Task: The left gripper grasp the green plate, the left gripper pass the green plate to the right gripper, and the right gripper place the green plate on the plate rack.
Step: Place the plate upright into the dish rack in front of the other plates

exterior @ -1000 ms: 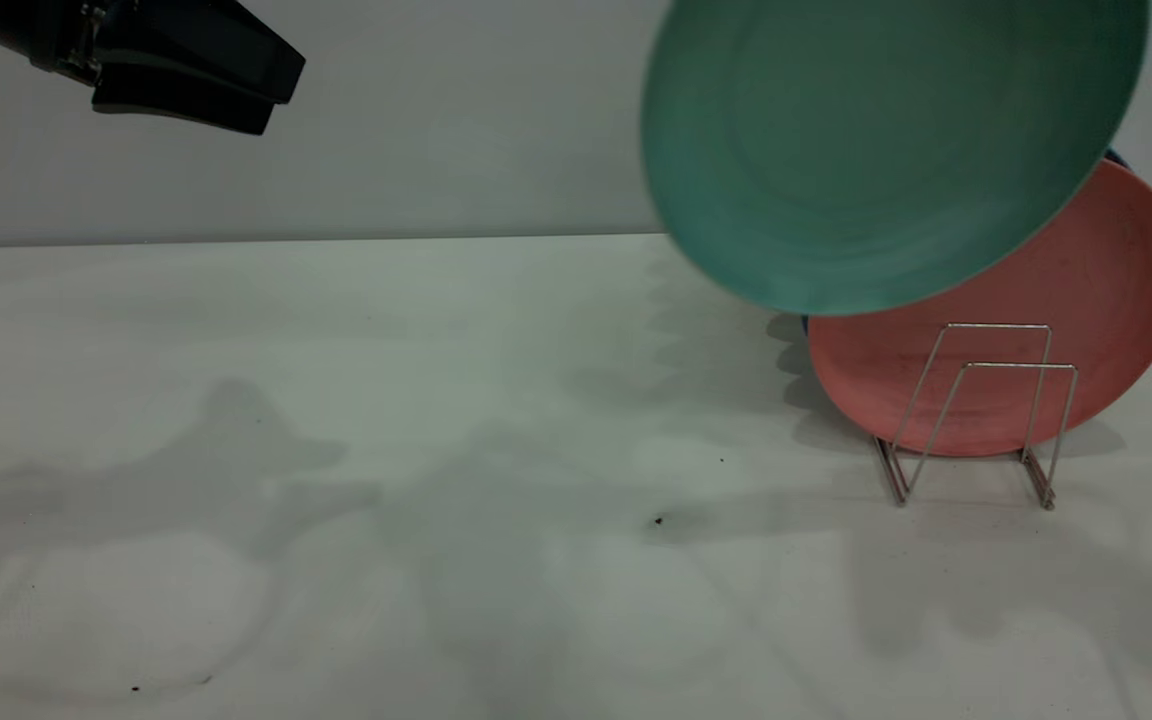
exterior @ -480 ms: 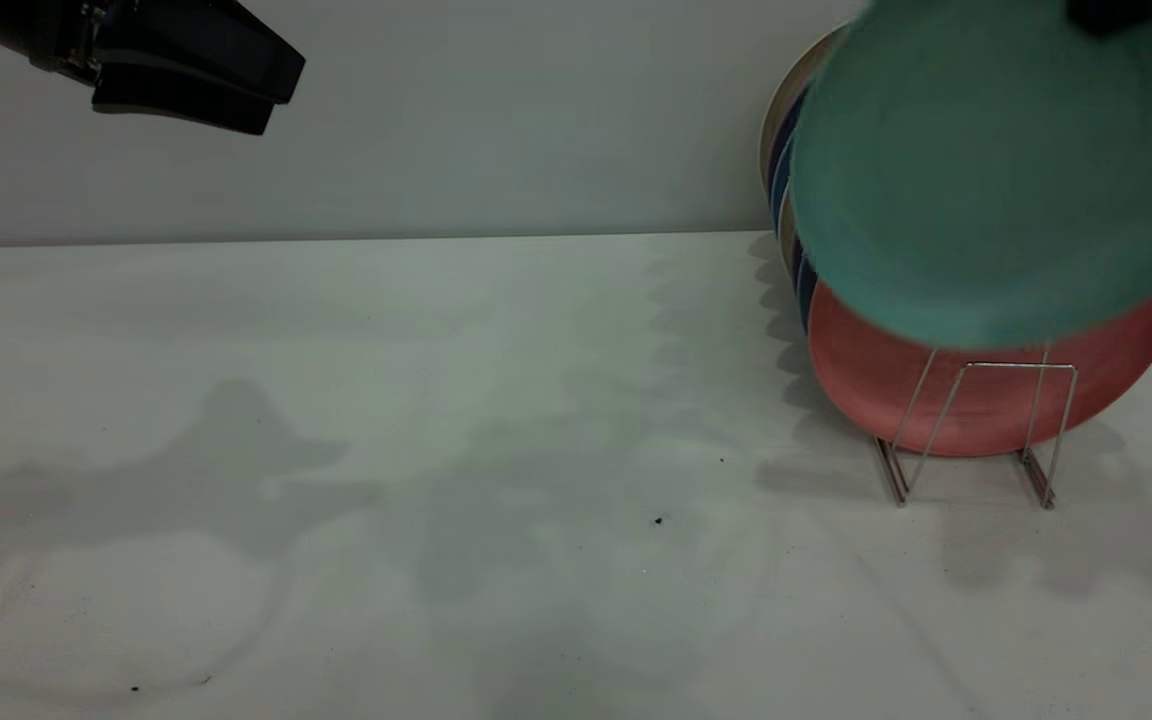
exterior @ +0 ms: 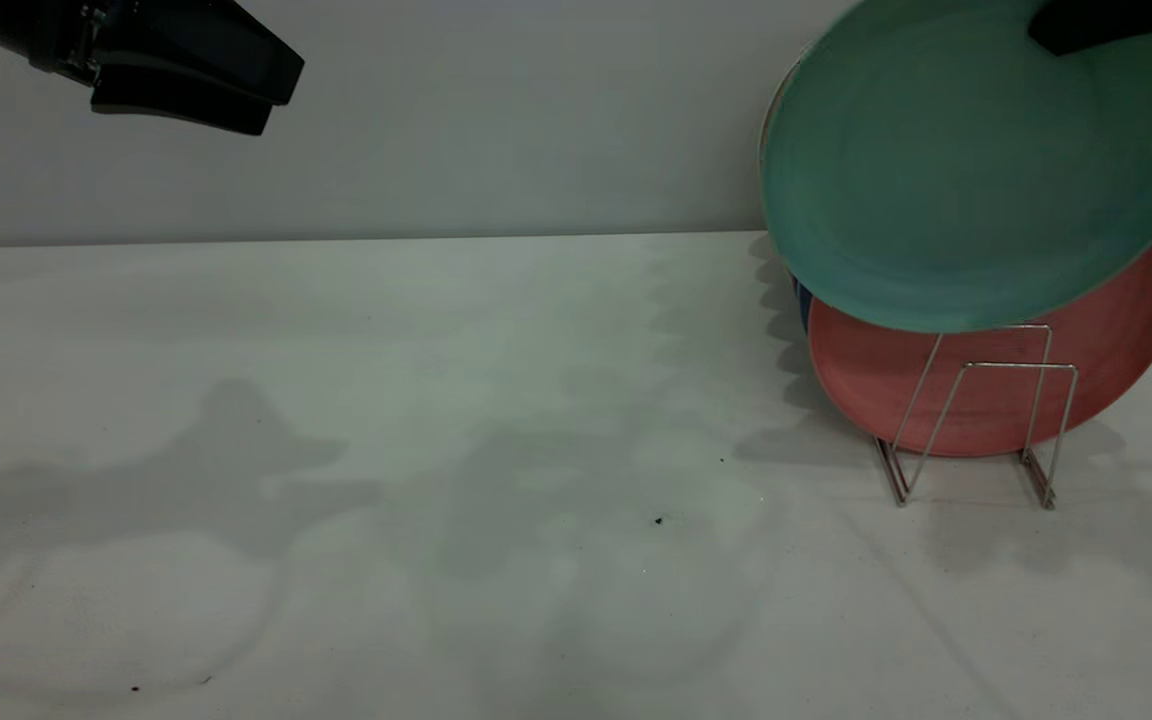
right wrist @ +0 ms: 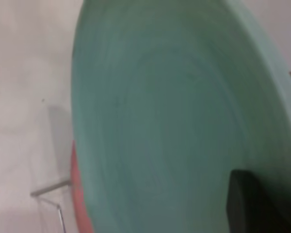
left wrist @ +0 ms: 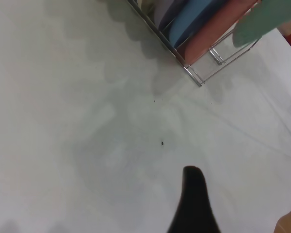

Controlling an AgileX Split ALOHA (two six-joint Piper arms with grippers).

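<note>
I should lower the green plate with my right gripper before I release it. The plate would drop if I opened now, because the plate's lower rim is above the front wire loops of the rack.
The green plate [exterior: 976, 170] hangs tilted in the air at the upper right, its lower rim overlapping the top of the salmon-pink plate [exterior: 996, 395] and just above the plate rack [exterior: 976, 420]. My right gripper [exterior: 1116, 25] is shut on the plate's upper rim; one black finger [right wrist: 252, 204] lies against the plate's face [right wrist: 174, 121]. My left gripper [exterior: 281, 95] is high at the far left, open and empty, far from the plate. In the left wrist view one finger [left wrist: 194, 194] shows over the bare table, with the rack [left wrist: 199, 73] and green plate [left wrist: 266, 19] far off.
The pink plate stands upright in the rack, behind the two front wire loops. Blue plates [left wrist: 189, 19] and a pale one stand behind it. The white table [exterior: 436, 450] stretches left of the rack. A grey wall is behind.
The green plate has moved to the right with my right gripper and now hangs over the rack and the pink plate. The left arm has not moved.
</note>
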